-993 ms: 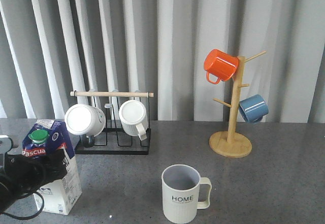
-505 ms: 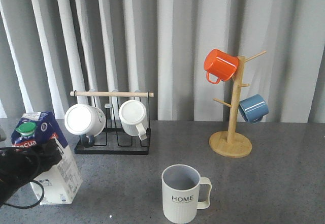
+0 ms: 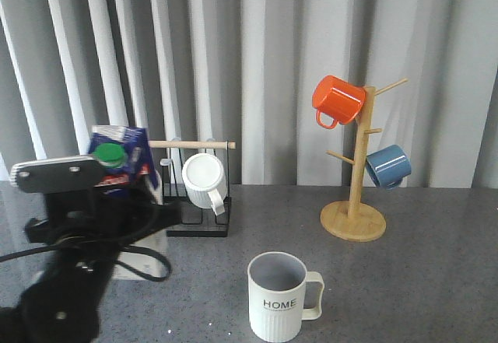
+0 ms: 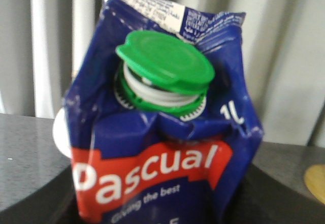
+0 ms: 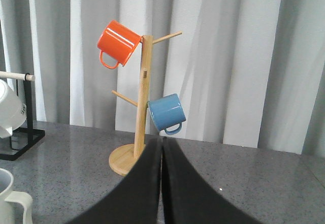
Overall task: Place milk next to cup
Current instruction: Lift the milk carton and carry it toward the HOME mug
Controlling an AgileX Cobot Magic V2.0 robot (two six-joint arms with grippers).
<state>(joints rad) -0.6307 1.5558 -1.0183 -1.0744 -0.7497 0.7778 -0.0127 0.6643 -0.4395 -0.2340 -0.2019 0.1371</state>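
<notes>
The lower edge of the milk carton (image 3: 140,278) hangs above the table, still short of the spot beside the HOME mug (image 3: 278,296), so my left gripper should bring the carton down about 10 cm and about 9 cm across, toward the mug, before opening.
The milk (image 3: 118,159), a blue and white carton with a red "Pascual" band and a green cap (image 3: 109,154), is held off the table at the left. My left gripper (image 3: 117,203) is shut on its body. In the left wrist view the milk (image 4: 157,148) fills the frame between the dark fingers (image 4: 30,209). The cup (image 3: 278,296), cream-white, ribbed and marked "HOME", stands at the front centre, to the right of the carton and apart from it. Its edge shows in the right wrist view (image 5: 10,198). My right gripper (image 5: 161,141) is shut and empty, and does not show in the front view.
A black wire rack (image 3: 198,222) with a wooden bar holds a smooth white mug (image 3: 205,178) behind the carton. A wooden mug tree (image 3: 355,218) at the back right carries an orange mug (image 3: 338,100) and a blue mug (image 3: 387,166). Grey curtains hang behind.
My left gripper has lifted the milk from the table at the far left, up and to the right. The carton now hides the rack's left white mug. The cup has not moved.
</notes>
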